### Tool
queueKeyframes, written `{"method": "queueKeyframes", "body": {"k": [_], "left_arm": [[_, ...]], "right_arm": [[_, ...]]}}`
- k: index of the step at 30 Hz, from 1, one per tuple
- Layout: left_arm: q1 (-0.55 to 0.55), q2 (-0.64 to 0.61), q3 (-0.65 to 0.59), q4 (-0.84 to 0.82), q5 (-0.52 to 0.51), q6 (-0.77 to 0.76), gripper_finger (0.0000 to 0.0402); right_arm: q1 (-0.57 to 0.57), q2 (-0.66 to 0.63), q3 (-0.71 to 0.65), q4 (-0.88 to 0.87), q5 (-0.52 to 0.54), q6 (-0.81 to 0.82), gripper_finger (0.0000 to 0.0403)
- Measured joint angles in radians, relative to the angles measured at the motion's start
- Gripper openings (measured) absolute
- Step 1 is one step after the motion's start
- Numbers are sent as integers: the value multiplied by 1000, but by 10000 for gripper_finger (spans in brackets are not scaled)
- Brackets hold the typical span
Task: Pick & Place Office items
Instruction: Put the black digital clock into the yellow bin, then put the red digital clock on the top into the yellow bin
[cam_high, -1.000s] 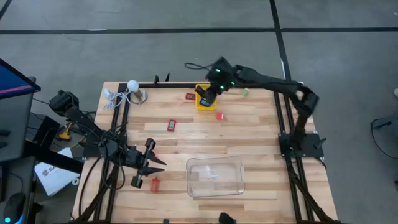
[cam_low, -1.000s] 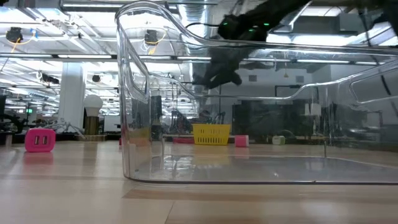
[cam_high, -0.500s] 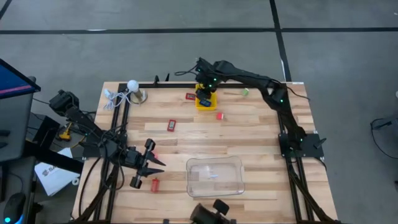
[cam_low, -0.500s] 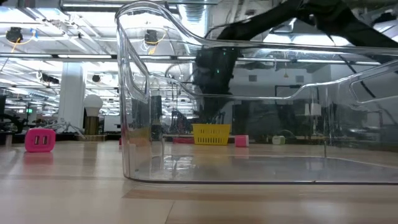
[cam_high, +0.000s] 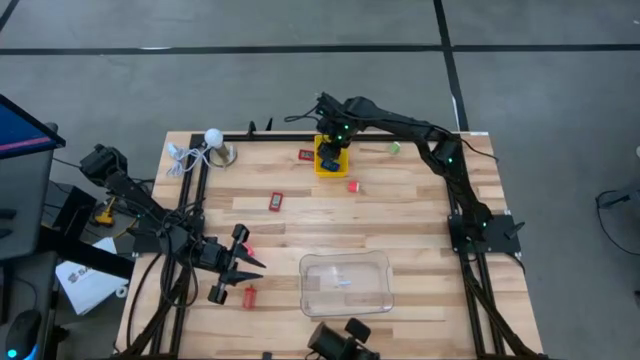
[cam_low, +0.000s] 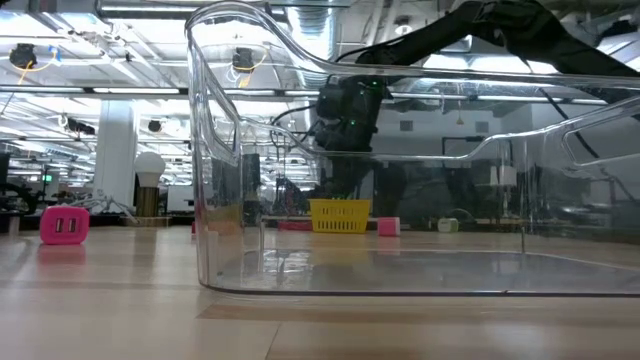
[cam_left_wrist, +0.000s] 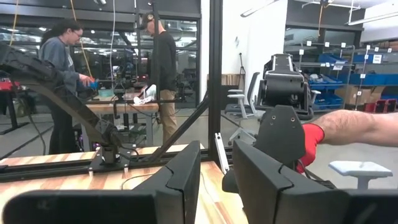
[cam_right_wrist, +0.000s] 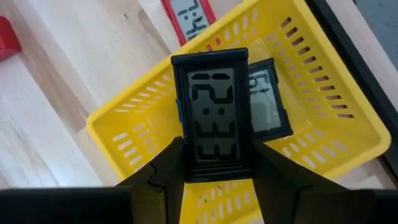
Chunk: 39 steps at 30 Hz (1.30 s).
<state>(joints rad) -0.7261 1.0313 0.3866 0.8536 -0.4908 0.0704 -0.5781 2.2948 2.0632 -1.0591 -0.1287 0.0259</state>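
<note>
The second black clock (cam_right_wrist: 212, 118) is inside the basket's rim, over its bottom, and would lie in the yellow basket (cam_right_wrist: 314, 118), so it is time for my right gripper to open.
A yellow basket (cam_high: 331, 160) stands at the table's far edge, and a black display clock (cam_right_wrist: 266, 106) lies flat in it. My right gripper (cam_right_wrist: 216, 149) hangs over the basket, shut on a second black clock (cam_right_wrist: 214, 112). On the table lie a red clock (cam_high: 306, 155), a red piece (cam_high: 276, 201), a red block (cam_high: 353, 186), a green piece (cam_high: 395, 148) and a red block (cam_high: 250, 297). My left gripper (cam_high: 236, 270) waits near the table's left edge beside that last block, open with nothing between its fingers (cam_left_wrist: 186, 180). My right gripper pinches the black clock by its two long sides (cam_right_wrist: 184, 163), near the end closest to the wrist. The fingers come from above, pointing steeply down, and lie along the clock. The clock hangs below them over the basket, display toward the wrist camera; whether its lower end touches the basket, I cannot tell.
A clear plastic tray (cam_high: 345, 283) stands near the front edge and fills the low view. A white light bulb with a cord (cam_high: 212, 137) lies at the far left corner. A dark frame (cam_high: 200, 190) runs along the table's sides. People stand in the room beyond (cam_left_wrist: 165, 62).
My right gripper has gone down and toward the table's left, onto the yellow basket, tipping from a slant to point steeply down. It has stayed shut on the black clock, which has come down with it over the basket.
</note>
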Motion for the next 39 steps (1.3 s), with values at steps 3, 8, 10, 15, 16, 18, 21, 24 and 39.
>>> {"method": "queueKeyframes", "body": {"k": [3,8,10,15,16,18,21,24,39], "left_arm": [[0,0,0,0,0,0,91],[0,0,0,0,-1,-3,91],[0,0,0,0,-1,-3,91],[0,0,0,-9,-2,-3,91],[0,0,0,-9,-2,-3,91],[0,0,0,-15,-3,-2,91],[0,0,0,-44,-37,0,91],[9,-14,2,-121,-113,2,91],[-1,-34,204,-499,-412,29,91]], "right_arm": [[1,-1,0,0,0,1,139],[3,-1,0,-3,26,21,183],[3,-2,0,-4,31,26,220],[9,-3,0,-10,83,30,246],[14,-8,0,-20,84,31,245],[32,-24,0,-41,81,39,238],[93,-69,0,-103,81,45,228],[192,-140,-8,-143,90,69,218],[885,-469,-44,-299,525,416,200]]}}
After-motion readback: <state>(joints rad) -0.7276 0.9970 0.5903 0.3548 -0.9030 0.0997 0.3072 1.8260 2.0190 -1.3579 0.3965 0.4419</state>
